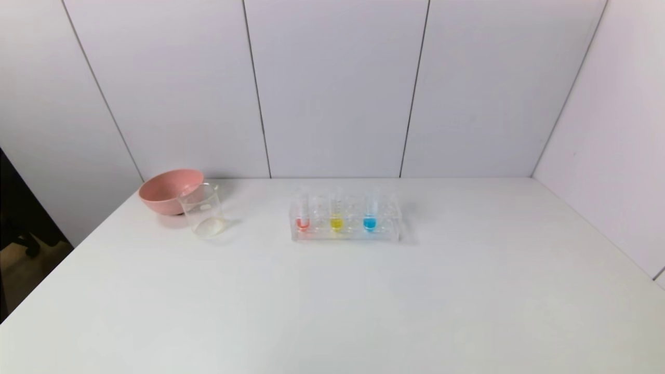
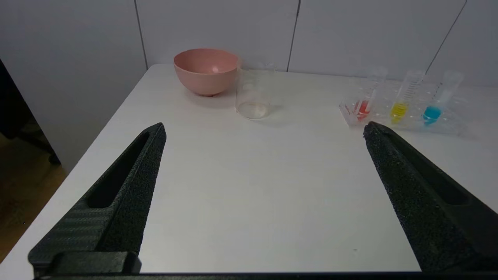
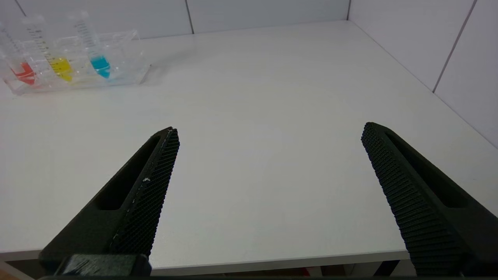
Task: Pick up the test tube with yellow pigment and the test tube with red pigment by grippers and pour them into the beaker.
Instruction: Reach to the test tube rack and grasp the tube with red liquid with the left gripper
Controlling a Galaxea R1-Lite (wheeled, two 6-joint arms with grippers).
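The clear rack closes around the lower part of the red-pigment test tube. My left gripper should next grab the red-pigment test tube by its upper end under the test tube's rim [image 1: 302, 202] [image 2: 374, 84].
The yellow-pigment test tube [image 1: 336, 214] stands upright in a clear rack [image 1: 346, 236] at the table's middle, with the red-pigment test tube [image 1: 302, 213] to its left. Both also show in the left wrist view, yellow [image 2: 402, 99] and red [image 2: 365, 99], and in the right wrist view, yellow [image 3: 54, 54] and red [image 3: 21, 64]. The clear beaker [image 1: 203, 210] stands upright left of the rack, also in the left wrist view [image 2: 253, 93]. My left gripper [image 2: 264, 130] and right gripper [image 3: 270, 130] are open and empty, back near the table's front edge, out of the head view.
A tube with blue liquid [image 1: 370, 213] stands in the rack to the right of the yellow one. A pink bowl [image 1: 169, 190] sits just behind and left of the beaker. White wall panels close the back and right. The table's left edge drops to the floor.
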